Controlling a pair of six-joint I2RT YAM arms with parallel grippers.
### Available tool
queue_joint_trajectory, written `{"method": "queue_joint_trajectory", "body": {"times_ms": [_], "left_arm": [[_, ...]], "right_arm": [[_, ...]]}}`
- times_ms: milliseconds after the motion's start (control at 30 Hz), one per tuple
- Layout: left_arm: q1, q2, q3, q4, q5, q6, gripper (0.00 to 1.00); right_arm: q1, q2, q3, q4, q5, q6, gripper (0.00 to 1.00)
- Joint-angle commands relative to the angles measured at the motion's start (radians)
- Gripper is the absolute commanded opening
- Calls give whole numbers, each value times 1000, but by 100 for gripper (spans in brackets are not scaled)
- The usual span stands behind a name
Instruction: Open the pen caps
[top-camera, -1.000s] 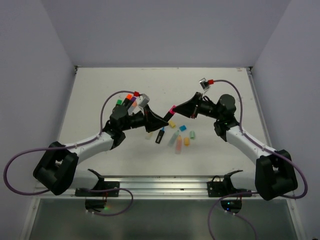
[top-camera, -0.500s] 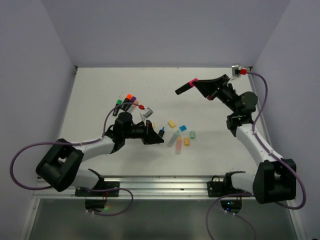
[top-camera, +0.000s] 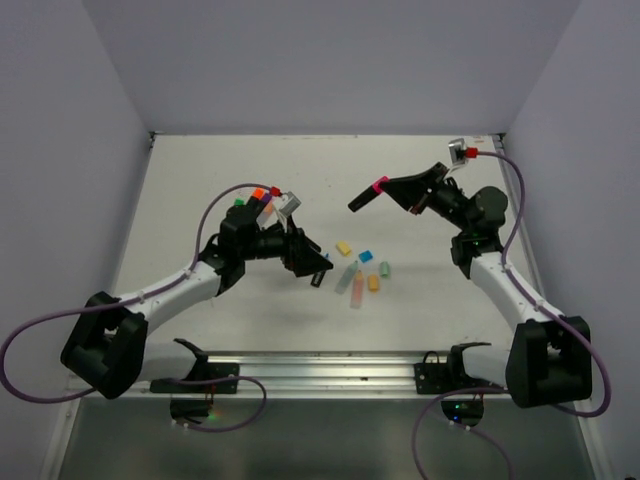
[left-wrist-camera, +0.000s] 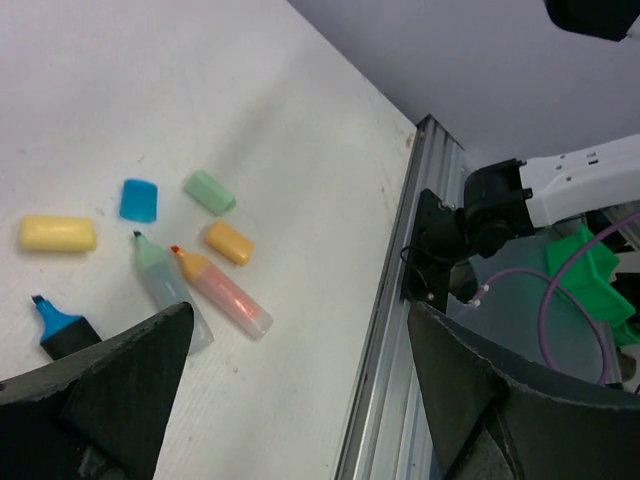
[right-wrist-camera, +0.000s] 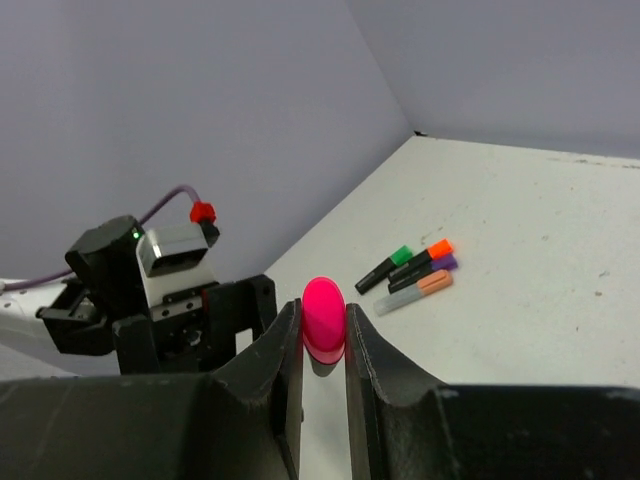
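Observation:
I should next grab the pen by its dark body (top-camera: 363, 199) with my left gripper and leave the pink cap to my right gripper, so the pen can be opened.
My right gripper (top-camera: 372, 192) (right-wrist-camera: 323, 325) hangs above the table's right middle, shut on a pink pen cap (right-wrist-camera: 324, 317) (top-camera: 378, 184). A dark pen body (top-camera: 356, 203) reaches beyond the fingertips. My left gripper (top-camera: 308, 262) (left-wrist-camera: 300, 400) stands open and holds nothing, raised well above an uncapped blue-tipped black pen (top-camera: 320, 273) (left-wrist-camera: 62, 328). Loose caps lie nearby: yellow (left-wrist-camera: 57, 233), blue (left-wrist-camera: 138, 200), mint (left-wrist-camera: 209, 192), orange (left-wrist-camera: 229, 242). Two uncapped pastel pens, mint (left-wrist-camera: 165, 287) and peach (left-wrist-camera: 222, 298), lie among them.
Capped pens in green (right-wrist-camera: 387, 268), orange (right-wrist-camera: 425, 257), purple (right-wrist-camera: 426, 272) and peach (right-wrist-camera: 413, 293) lie together at the back left. An aluminium rail (left-wrist-camera: 390, 330) runs along the near table edge. Grey walls close in the left, right and far sides.
The grippers stood together at the middle. The right arm swung up and right with the pink cap. The left gripper dropped toward the blue-tipped pen, then rose again and opened.

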Motion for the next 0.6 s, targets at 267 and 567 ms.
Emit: {"method": "queue_joint_trajectory", "body": {"times_ms": [267,567], "left_arm": [[5,21,203,-61,-22,110,95],[4,60,224,-34,13,88,79]], "right_arm": [[119,20,2,-89,-121,-93,0],[217,88,14,-33,-90,-69,0]]}}
